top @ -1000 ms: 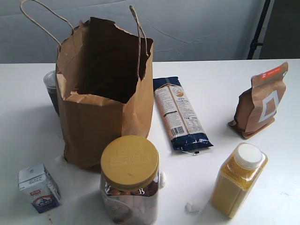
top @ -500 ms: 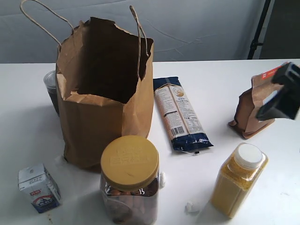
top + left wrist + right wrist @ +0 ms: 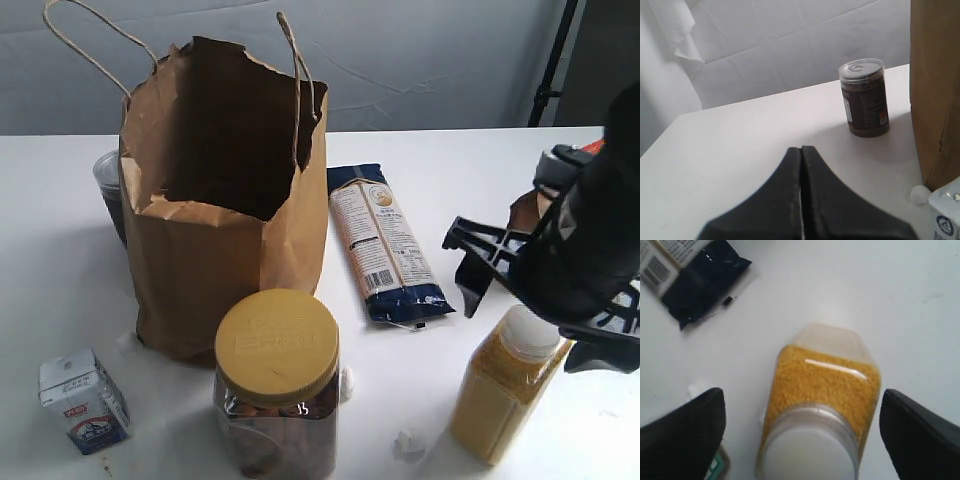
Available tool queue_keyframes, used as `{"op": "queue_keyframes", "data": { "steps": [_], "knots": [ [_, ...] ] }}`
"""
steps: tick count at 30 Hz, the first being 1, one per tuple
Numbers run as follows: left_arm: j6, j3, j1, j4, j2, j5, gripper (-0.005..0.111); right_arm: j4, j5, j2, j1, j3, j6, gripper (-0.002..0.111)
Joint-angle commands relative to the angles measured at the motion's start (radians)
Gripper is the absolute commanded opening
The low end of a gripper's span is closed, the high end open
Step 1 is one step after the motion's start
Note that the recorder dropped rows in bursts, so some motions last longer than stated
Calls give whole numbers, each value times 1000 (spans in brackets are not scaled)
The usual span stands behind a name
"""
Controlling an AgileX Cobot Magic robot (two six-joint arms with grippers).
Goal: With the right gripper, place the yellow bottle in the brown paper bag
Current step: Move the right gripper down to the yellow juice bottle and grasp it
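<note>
My right gripper's fingers are above the bottle's yellow body in the right wrist view, so the gripper comes down, before closing on the bottle.
The yellow bottle (image 3: 500, 392) stands upright at the front right of the table, its white cap partly covered by my arm. My right gripper (image 3: 530, 325) hangs open just above it, one lattice finger (image 3: 478, 258) to the cap's left and the other to its right. From the right wrist camera the bottle (image 3: 826, 382) sits centred between the two black fingertips of the gripper (image 3: 802, 440), which do not touch it. The brown paper bag (image 3: 215, 250) stands open at the left. My left gripper (image 3: 801, 150) is shut on nothing, above bare table.
A jar with a yellow lid (image 3: 277, 385) stands in front of the bag, with a small milk carton (image 3: 83, 400) to its left. A noodle packet (image 3: 385, 240) lies right of the bag. A dark can (image 3: 864, 97) stands behind the bag. My right arm mostly hides the brown pouch (image 3: 521, 212).
My right gripper came in from the right edge and dropped down over the yellow bottle's cap, now covering most of the brown pouch. The bottle and the other items have not moved.
</note>
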Motion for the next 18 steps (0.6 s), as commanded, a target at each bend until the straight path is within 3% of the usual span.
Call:
{"op": "queue_keyframes", "data": {
  "steps": [1, 3, 4, 7, 8, 14, 18],
  "knots": [
    [-7, 5, 0, 0, -2, -6, 0, 22, -32, 110, 3, 6, 1, 77],
    [-7, 5, 0, 0, -2, -6, 0, 61, -51, 143, 6, 20, -10, 68],
    [-7, 5, 0, 0, -2, -6, 0, 68, -53, 153, 10, 26, -10, 57],
    [-7, 5, 0, 0, -2, -6, 0, 61, -61, 153, 16, 47, -27, 9],
    [-7, 5, 0, 0, -2, -6, 0, 46, -66, 143, 24, 55, -41, 1],
    [-7, 5, 0, 0, -2, -6, 0, -100, -144, -28, 71, 121, -32, 0],
    [-7, 5, 0, 0, -2, -6, 0, -233, -287, -184, 118, 201, 29, 0]
  ]
}}
